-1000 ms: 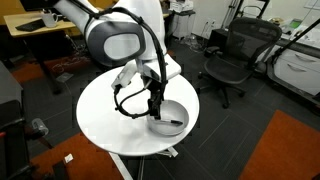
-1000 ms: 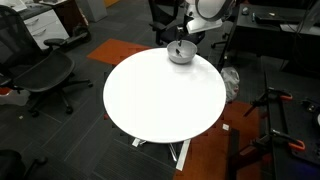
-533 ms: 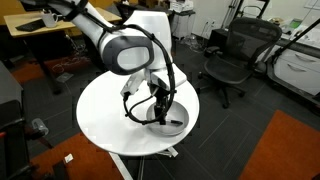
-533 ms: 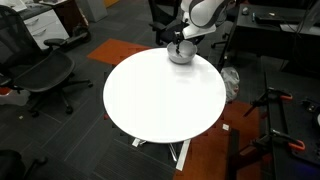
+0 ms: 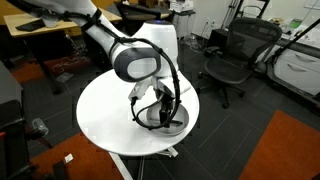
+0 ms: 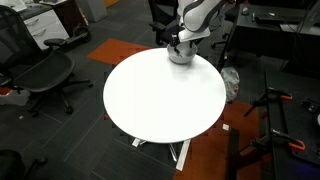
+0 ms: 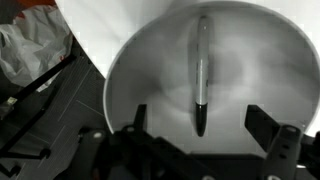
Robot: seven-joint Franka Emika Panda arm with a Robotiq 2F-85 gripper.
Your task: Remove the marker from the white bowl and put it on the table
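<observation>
My gripper is still too high to close on the marker (image 7: 200,75) and needs to come down first. My fingers are above the marker's dark near end (image 7: 201,117) on the bottom of the bowl.
The white bowl (image 5: 172,122) sits near the edge of the round white table (image 5: 105,115); in an exterior view it shows at the table's far edge (image 6: 181,55). My gripper (image 5: 165,110) is lowered into the bowl's hollow. In the wrist view the dark marker (image 7: 200,75) lies along the bottom of the bowl (image 7: 150,70), its tip pointing toward me. My gripper (image 7: 200,128) is open, with one finger on each side of the marker's near end, not touching it.
Black office chairs (image 5: 228,55) (image 6: 45,75) stand around the table. A light-wood desk (image 5: 35,30) is behind the arm. The table edge and the dark floor lie just beside the bowl (image 7: 60,90). An orange rug (image 5: 290,150) lies on the floor.
My gripper has come down from above the bowl's rim into the bowl, and the arm has bent lower over it. The bowl and marker have not moved.
</observation>
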